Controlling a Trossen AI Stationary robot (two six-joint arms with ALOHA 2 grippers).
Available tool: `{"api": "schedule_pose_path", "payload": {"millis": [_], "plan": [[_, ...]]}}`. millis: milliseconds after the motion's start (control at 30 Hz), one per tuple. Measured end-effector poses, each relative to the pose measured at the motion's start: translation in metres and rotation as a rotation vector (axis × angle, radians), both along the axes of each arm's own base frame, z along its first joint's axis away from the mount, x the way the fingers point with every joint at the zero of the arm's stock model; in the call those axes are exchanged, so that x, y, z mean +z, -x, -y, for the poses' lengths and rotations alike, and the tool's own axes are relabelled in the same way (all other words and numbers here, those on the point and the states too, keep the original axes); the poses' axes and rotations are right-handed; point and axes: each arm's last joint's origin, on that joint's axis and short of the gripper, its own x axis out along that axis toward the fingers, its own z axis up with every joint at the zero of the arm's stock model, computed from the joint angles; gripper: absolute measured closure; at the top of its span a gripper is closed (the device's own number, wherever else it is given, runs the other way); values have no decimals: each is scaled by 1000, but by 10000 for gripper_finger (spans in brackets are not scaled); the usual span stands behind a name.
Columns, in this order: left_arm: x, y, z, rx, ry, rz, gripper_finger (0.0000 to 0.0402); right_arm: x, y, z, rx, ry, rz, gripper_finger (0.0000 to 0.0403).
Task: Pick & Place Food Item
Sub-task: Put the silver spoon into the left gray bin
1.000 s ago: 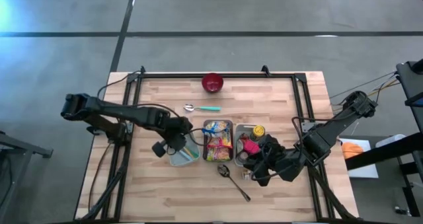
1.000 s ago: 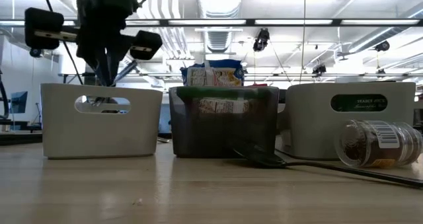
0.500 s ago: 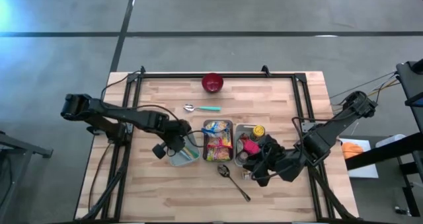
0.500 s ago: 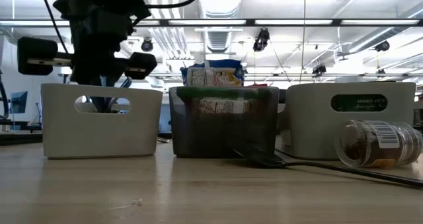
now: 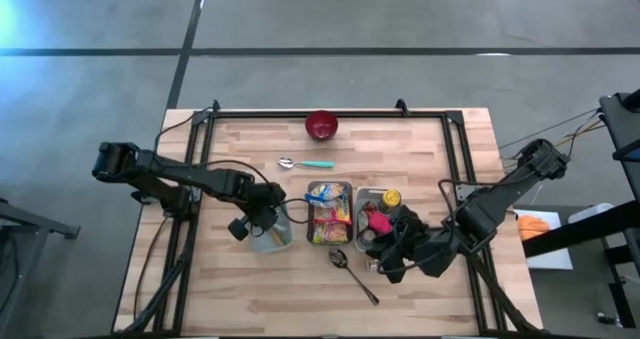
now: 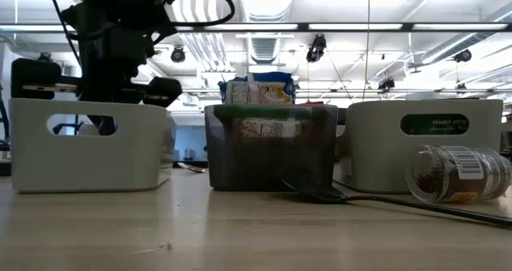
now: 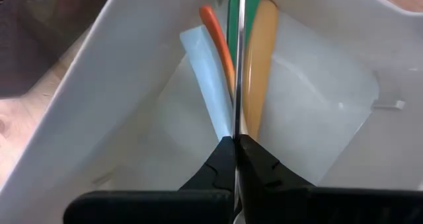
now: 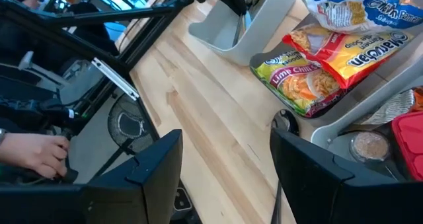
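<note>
My left gripper is ready to release the metal utensil (image 7: 238, 69), because the utensil lines up over the handles inside the white bin and would settle there.
A white bin (image 5: 272, 235) holds utensils with orange, blue and yellow handles (image 7: 215, 45). My left gripper (image 7: 236, 143) reaches down into it, shut on a thin metal utensil with a green end (image 7: 232, 12). In the low view the bin wall (image 6: 88, 155) hides the fingers. Noodle packets (image 5: 331, 215) fill the dark middle bin (image 6: 270, 147). A third bin (image 5: 376, 217) holds a red item. My right gripper (image 8: 225, 139) hangs open above the table near that bin (image 5: 396, 256), with nothing between its fingers. My left gripper pinches the utensil's thin metal part (image 7: 237, 121) between its two fingertips, coming from above and pointing steeply down into the bin. The utensil runs on along the line of the fingers, its green end among the other handles. Whether it rests on the bin's floor, I cannot tell.
A metal spoon (image 5: 354, 275) and a small jar on its side (image 6: 460, 175) lie near the table's front. A red bowl (image 5: 321, 126) and a teal-handled spoon (image 5: 306, 164) lie farther back. A person's hand (image 8: 30, 151) shows beyond the table's near edge.
My left gripper has gone down into the white bin, staying shut. The bin has slid a little toward the table's left and near edges, and in the low view it stands farther left and larger. The right arm has kept still.
</note>
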Motion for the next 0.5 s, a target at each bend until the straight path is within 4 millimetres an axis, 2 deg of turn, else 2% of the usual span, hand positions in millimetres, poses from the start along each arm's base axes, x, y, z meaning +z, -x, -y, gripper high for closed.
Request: {"api": "schedule_pose_path", "payload": {"millis": [500], "plan": [[0,0,0,7,2,1,401,0,0,0,-8,-11,3,178]]}}
